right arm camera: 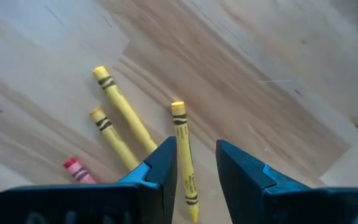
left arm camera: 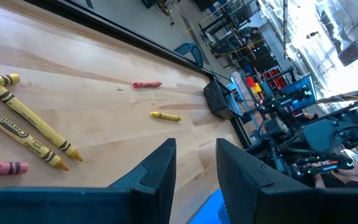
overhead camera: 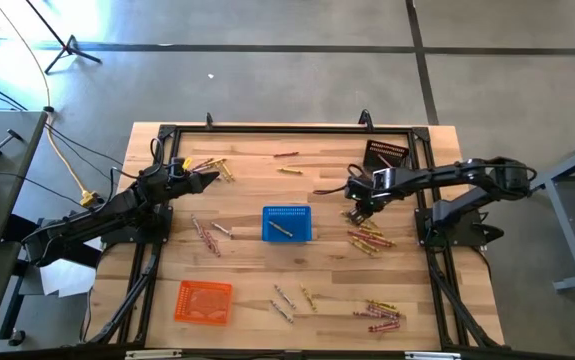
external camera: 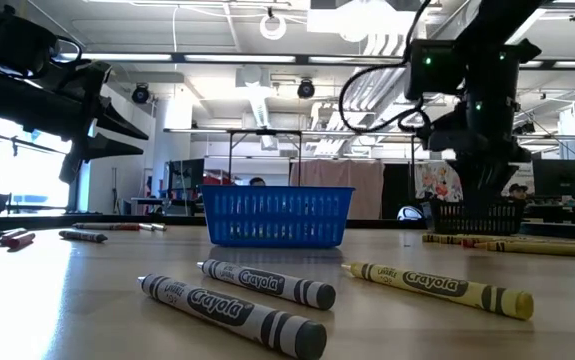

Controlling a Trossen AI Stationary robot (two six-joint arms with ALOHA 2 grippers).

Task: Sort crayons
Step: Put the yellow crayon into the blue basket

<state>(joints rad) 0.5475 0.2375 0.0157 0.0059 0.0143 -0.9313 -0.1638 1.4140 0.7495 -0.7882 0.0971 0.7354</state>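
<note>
My right gripper grabs the yellow crayon below its fingers by its wrapped body [right arm camera: 184,155] next, to sort the yellow crayons into the blue basket.
Crayons lie flat on the wooden table in loose groups: yellow ones [overhead camera: 367,238] at the right, others at the far left [overhead camera: 212,168] and near the front [overhead camera: 382,315]. My right gripper [overhead camera: 359,213] points down, open, above the right group. In the right wrist view a yellow crayon [right arm camera: 183,149] lies on the table below the gap between the fingers of my right gripper [right arm camera: 196,146], untouched, with two more yellow crayons [right arm camera: 119,109] and a pink one [right arm camera: 74,167] beside it. My left gripper [left arm camera: 196,146] hovers open and empty at the far left [overhead camera: 210,180].
A blue mesh basket [overhead camera: 287,223] with one crayon in it stands mid-table, an orange basket [overhead camera: 204,301] near the front left, a dark basket [overhead camera: 385,155] at the far right. A black frame [overhead camera: 287,128] borders the table. Bare wood lies between the groups.
</note>
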